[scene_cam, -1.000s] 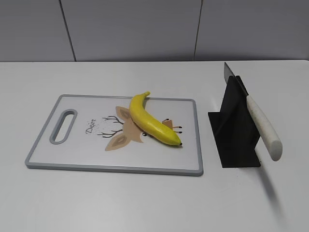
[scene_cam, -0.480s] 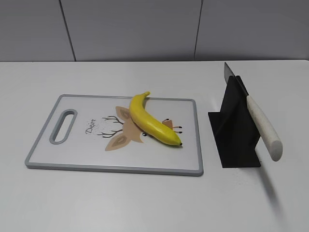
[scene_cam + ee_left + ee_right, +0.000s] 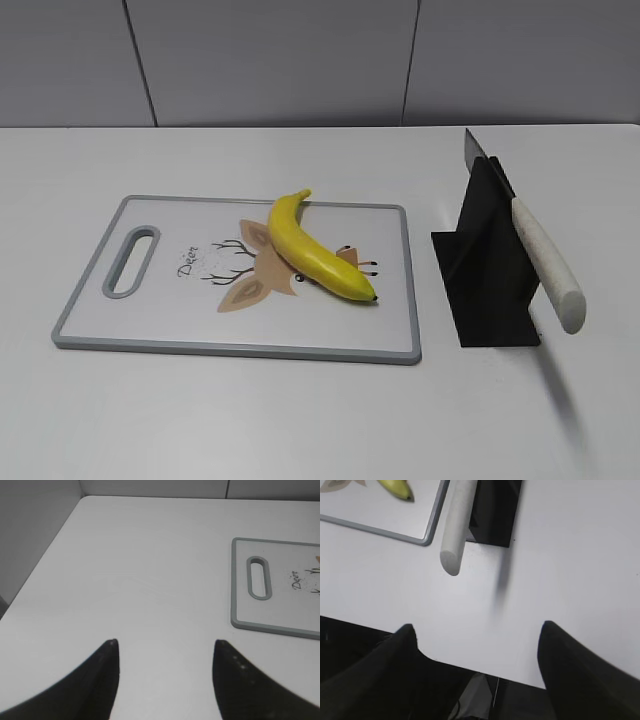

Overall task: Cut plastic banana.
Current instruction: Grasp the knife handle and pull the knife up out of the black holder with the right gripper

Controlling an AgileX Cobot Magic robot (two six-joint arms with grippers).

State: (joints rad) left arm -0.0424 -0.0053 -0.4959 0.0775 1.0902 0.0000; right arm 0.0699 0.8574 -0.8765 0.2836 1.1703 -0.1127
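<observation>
The knife has to cut the plastic banana, so my right gripper will next pick the knife up by its white handle.
The yellow plastic banana lies diagonally on the white cutting board with a grey rim and a deer print. Its dark tip shows in the right wrist view. A knife with a white handle leans in a black stand, handle toward the front; the handle also shows in the right wrist view. My left gripper is open and empty over bare table left of the board. My right gripper is open and empty at the table's front edge, short of the handle. Neither gripper shows in the exterior view.
The board's handle slot is at its left end. The white table meets a grey wall behind. In the right wrist view the table's front edge drops to dark floor.
</observation>
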